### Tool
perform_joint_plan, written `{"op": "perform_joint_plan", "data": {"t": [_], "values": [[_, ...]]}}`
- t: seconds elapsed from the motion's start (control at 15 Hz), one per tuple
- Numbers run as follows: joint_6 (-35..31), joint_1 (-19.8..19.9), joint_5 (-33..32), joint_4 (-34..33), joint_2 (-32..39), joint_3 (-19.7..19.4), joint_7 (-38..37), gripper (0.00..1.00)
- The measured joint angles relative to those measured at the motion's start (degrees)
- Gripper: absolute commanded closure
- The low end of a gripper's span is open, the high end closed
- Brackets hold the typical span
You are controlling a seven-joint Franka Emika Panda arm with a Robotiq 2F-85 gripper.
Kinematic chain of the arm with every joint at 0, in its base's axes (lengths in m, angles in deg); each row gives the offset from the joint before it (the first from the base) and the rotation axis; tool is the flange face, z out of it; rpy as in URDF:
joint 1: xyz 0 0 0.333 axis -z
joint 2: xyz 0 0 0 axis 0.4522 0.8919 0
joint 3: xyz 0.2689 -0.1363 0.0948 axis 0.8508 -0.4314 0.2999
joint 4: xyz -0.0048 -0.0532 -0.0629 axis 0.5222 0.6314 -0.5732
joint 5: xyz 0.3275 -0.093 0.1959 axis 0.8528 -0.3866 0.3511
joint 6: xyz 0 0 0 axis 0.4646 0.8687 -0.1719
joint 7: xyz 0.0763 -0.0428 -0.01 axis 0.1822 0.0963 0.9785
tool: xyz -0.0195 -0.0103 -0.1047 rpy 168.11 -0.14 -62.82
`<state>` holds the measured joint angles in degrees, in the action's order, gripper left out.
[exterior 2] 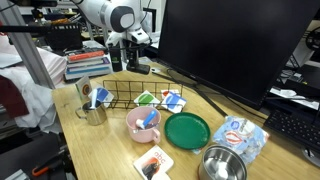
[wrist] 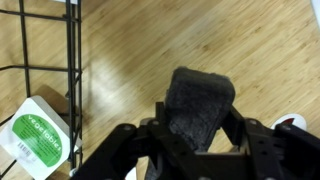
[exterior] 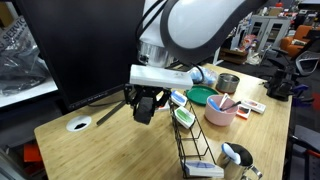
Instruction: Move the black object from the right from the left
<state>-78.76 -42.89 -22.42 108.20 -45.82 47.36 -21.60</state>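
My gripper stays closed for now, since the black object hangs above the table and would fall onto it if the gripper opened now. I should lower my gripper about 8 cm and move it about 2 cm to the right first, then let go of the object.
The black object (wrist: 197, 103) is a matte black oblong bar held between my gripper's fingers (wrist: 195, 125) in the wrist view, standing up over the wooden table. In an exterior view my gripper (exterior: 146, 106) hangs a little above the table, in front of the big monitor, with the dark bar in it. In an exterior view the gripper (exterior 2: 133, 63) is behind the black wire rack (exterior 2: 130, 95), near the monitor's base. The gripper is shut on the black object.
The wire rack (exterior: 195, 140) holds small board books (wrist: 35, 135). A pink bowl (exterior 2: 143, 124), green plate (exterior 2: 187, 130), metal bowl (exterior 2: 222, 163) and metal cup (exterior 2: 95, 113) stand on the table. The large monitor (exterior 2: 235, 45) stands behind. A white ring (exterior: 79, 125) lies on the table.
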Motion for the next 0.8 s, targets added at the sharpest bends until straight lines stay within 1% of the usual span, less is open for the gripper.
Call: {"op": "perform_joint_plan", "data": {"t": [0.33,0.8], "values": [[0.21,-1.38,-0.09,-4.00,5.50,-1.80,1.22,0.68],[1.60,-2.37,-0.12,-4.47,8.23,-3.22,1.75,0.68]]}}
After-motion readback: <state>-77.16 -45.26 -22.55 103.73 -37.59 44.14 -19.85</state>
